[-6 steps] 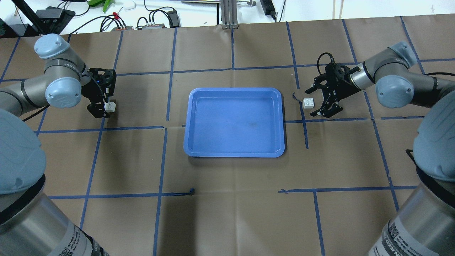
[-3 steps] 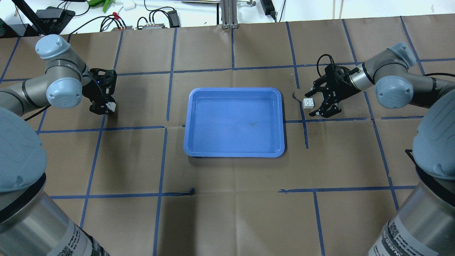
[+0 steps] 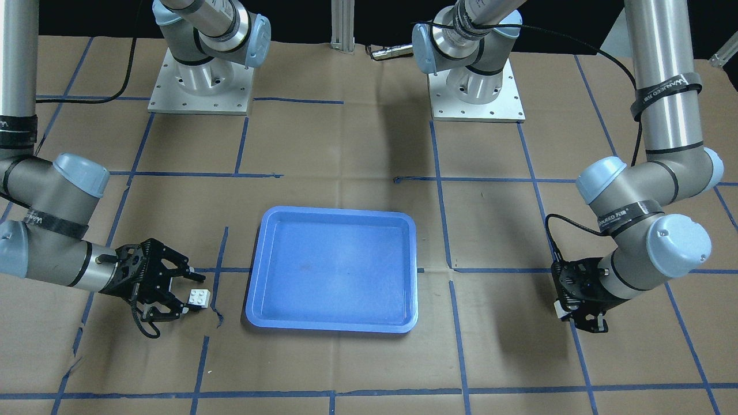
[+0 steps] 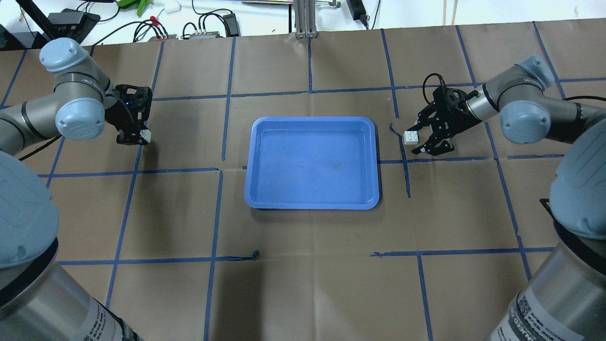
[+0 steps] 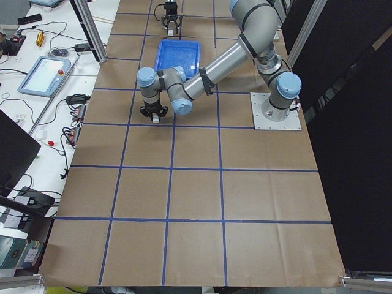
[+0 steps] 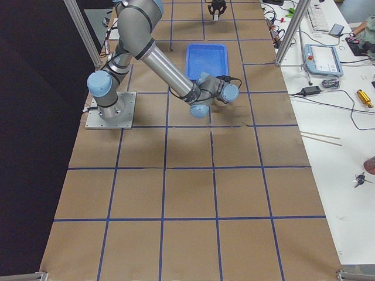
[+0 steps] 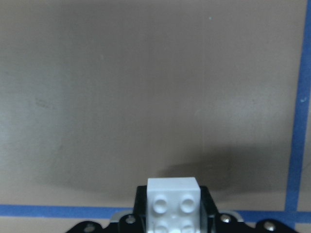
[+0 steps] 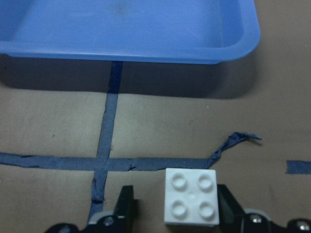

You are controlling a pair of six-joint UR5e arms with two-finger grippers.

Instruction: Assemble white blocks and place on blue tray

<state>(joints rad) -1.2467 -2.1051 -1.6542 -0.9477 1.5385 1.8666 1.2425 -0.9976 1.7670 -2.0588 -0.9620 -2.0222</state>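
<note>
The white block is between my right gripper's open fingers. My right gripper will grip the block's smooth sides next.
The blue tray lies mid-table and holds nothing; it also shows in the front view. My left gripper is shut on one white block, held a little above the paper, studs facing the wrist camera. My right gripper is open, low at the table, its fingers either side of the other white block, which rests on the paper right of the tray. In the right wrist view this block touches one finger, with a gap to the other.
Brown paper with blue tape lines covers the table. A curled scrap of loose tape lies between the right-hand block and the tray's rim. Cables and boxes sit beyond the far edge.
My left gripper has moved a little toward the table's far edge with its white block. My right gripper has come down slightly, around the other block.
</note>
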